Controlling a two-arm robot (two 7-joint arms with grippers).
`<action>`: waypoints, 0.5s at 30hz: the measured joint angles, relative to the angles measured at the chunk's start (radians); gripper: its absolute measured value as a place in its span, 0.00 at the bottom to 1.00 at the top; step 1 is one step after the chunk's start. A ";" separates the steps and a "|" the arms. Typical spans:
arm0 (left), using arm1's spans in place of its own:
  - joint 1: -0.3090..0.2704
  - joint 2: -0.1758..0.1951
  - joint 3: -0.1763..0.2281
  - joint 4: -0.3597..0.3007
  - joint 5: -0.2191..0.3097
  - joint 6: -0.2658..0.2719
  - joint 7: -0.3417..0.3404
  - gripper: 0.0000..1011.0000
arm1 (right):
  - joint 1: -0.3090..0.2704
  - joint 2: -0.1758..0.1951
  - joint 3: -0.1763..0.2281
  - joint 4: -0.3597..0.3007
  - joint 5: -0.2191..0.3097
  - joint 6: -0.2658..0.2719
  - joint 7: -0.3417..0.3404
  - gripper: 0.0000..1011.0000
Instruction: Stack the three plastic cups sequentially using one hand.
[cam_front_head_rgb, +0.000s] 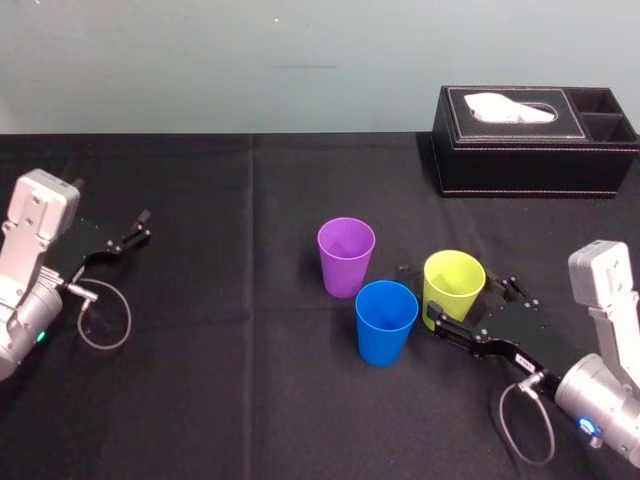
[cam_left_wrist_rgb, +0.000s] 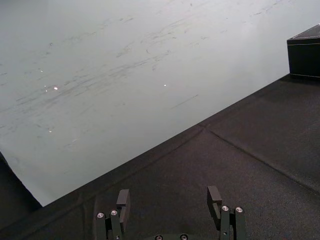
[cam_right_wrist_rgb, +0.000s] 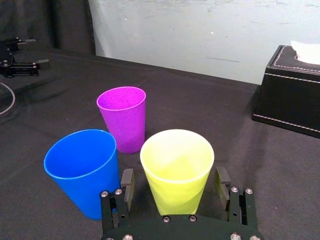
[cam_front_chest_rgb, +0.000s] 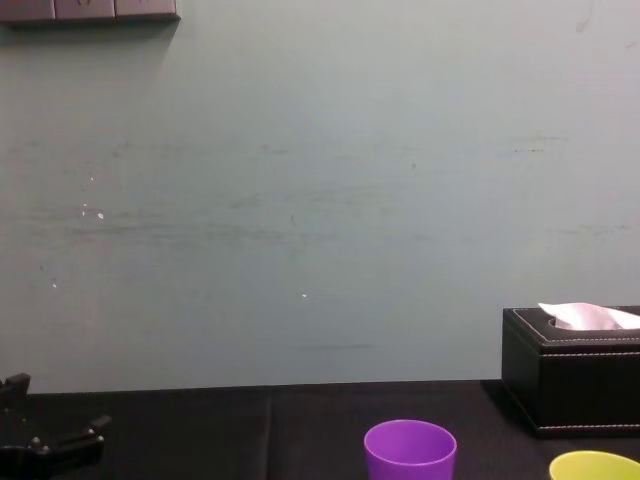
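The yellow-green cup should go into the purple cup (cam_right_wrist_rgb: 126, 125) next, so my right gripper should grab it by its side below the cup's rim (cam_right_wrist_rgb: 177, 192).
Three plastic cups stand upright and close together on the black table. The purple cup (cam_front_head_rgb: 346, 256) is farthest back, the blue cup (cam_front_head_rgb: 386, 320) is in front of it, and the yellow-green cup (cam_front_head_rgb: 453, 285) is to their right. My right gripper (cam_front_head_rgb: 470, 300) is open and straddles the yellow-green cup (cam_right_wrist_rgb: 177, 170). Its fingers (cam_right_wrist_rgb: 127, 182) stand on either side with a small gap to the cup wall. The blue cup (cam_right_wrist_rgb: 82, 170) and purple cup (cam_right_wrist_rgb: 122, 117) are just beside it. My left gripper (cam_front_head_rgb: 135, 232) rests open and empty at the far left.
A black tissue box (cam_front_head_rgb: 535, 140) sits at the back right near the wall. The black cloth (cam_front_head_rgb: 230, 380) covers the table, with free room in the middle and left. A loose cable (cam_front_head_rgb: 105, 320) loops by the left arm.
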 joint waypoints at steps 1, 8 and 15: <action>0.000 0.000 0.000 0.000 0.000 0.000 0.000 1.00 | 0.002 -0.003 0.000 0.002 -0.002 0.001 0.001 0.99; 0.000 0.000 0.000 0.000 0.000 0.000 0.000 1.00 | 0.021 -0.030 -0.001 0.022 -0.024 0.006 0.009 0.99; 0.000 0.000 0.000 0.000 0.000 0.000 0.000 1.00 | 0.034 -0.057 0.005 0.037 -0.043 0.006 0.016 0.99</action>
